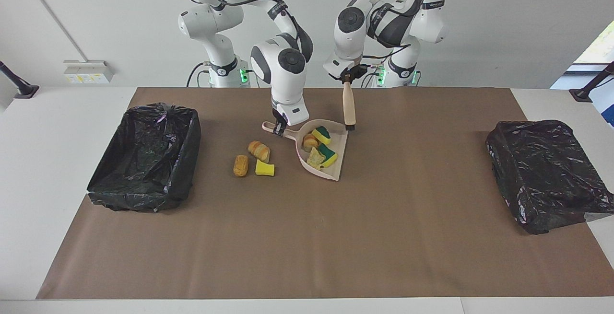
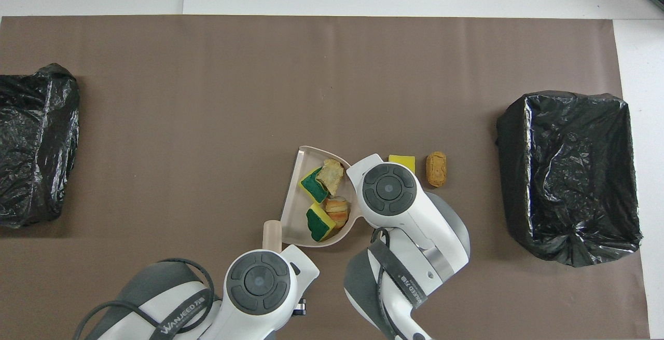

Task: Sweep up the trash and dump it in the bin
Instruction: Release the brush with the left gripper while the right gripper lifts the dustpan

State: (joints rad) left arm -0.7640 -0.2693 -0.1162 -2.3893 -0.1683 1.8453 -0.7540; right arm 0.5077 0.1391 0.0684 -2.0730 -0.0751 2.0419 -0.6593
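Observation:
The brush is still above the open brown mat, so my left gripper should keep holding the beige brush (image 2: 272, 235) and lower it about 7 cm first, before letting go.
The pink dustpan (image 1: 333, 173) lies on the brown mat, and my right gripper (image 1: 278, 128) is shut on its handle. Several trash scraps sit in the pan: green-faced sponge pieces (image 1: 322, 134) (image 2: 313, 185) and bread-like lumps (image 1: 310, 142) (image 2: 337, 207). Three scraps lie on the mat beside the pan toward the right arm's end: two bread lumps (image 1: 259, 150) (image 1: 241, 165) and a yellow sponge (image 1: 265, 168). My left gripper (image 1: 346, 79) is shut on the beige brush (image 1: 348, 107), which is held above the open mat just beside the pan's edge toward the left arm's end.
An open bin lined with a black bag (image 1: 146, 156) (image 2: 568, 174) stands at the right arm's end of the mat. A crumpled black bag over a box (image 1: 547, 175) (image 2: 33, 143) sits at the left arm's end. The right arm hides one lump in the overhead view.

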